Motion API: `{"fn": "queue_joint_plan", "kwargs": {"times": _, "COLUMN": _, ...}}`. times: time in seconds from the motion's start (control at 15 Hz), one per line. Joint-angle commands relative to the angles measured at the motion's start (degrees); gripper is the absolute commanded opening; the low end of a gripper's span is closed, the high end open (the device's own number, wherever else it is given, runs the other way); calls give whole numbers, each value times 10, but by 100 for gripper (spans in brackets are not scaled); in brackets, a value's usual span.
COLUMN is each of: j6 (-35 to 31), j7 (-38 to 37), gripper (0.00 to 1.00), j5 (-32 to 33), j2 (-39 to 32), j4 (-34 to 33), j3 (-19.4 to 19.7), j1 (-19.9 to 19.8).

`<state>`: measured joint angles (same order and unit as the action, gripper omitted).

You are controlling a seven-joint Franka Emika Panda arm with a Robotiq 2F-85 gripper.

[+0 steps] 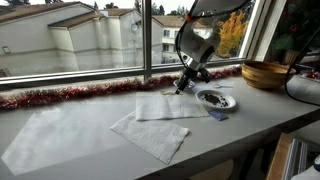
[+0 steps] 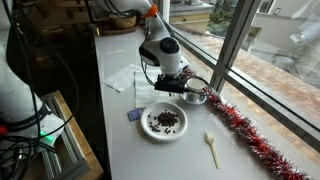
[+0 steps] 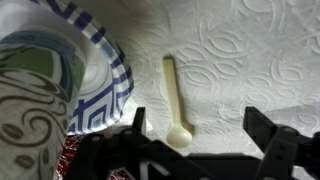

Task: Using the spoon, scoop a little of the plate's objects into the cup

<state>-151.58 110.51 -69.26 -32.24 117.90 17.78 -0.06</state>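
My gripper needs to move about 3 cm outward and bring its fingers about 2 cm lower before it closes on the spoon, because in the wrist view they are above the spoon's bowl (image 3: 179,137), which is flat on the towel.
In the wrist view a thin pale spoon (image 3: 175,100) lies on embossed white paper towel, just right of the cup (image 3: 30,90) and its blue-patterned saucer (image 3: 112,75). My gripper (image 3: 200,132) is open and empty, and the spoon's bowl sits between its fingers, nearer the left one. In both exterior views the gripper (image 1: 184,86) (image 2: 178,92) hangs low near the window by the cup (image 2: 196,97). The white plate (image 2: 165,120) (image 1: 217,99) holds dark pieces (image 2: 166,119). A pale spoon (image 2: 211,148) also lies on the table beyond the plate; I cannot tell if it is the same one.
Red tinsel (image 1: 70,96) (image 2: 240,130) runs along the window sill. Paper towels (image 1: 160,106) (image 1: 150,136) lie on the table. A big wooden bowl (image 1: 265,73) stands by the window. A small blue object (image 2: 134,115) lies next to the plate.
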Motion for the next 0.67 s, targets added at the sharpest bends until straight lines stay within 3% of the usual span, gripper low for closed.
{"fn": "queue_joint_plan", "kwargs": {"times": 0.0, "j6": 6, "j7": 17, "gripper": 100, "j5": -31, "j2": -19, "j4": -28, "j3": -13, "j1": -15}}
{"fn": "queue_joint_plan", "kwargs": {"times": 0.6, "j6": -9, "j7": 23, "gripper": 100, "j5": -77, "j2": -52, "j4": -52, "j3": -29, "j1": -20}}
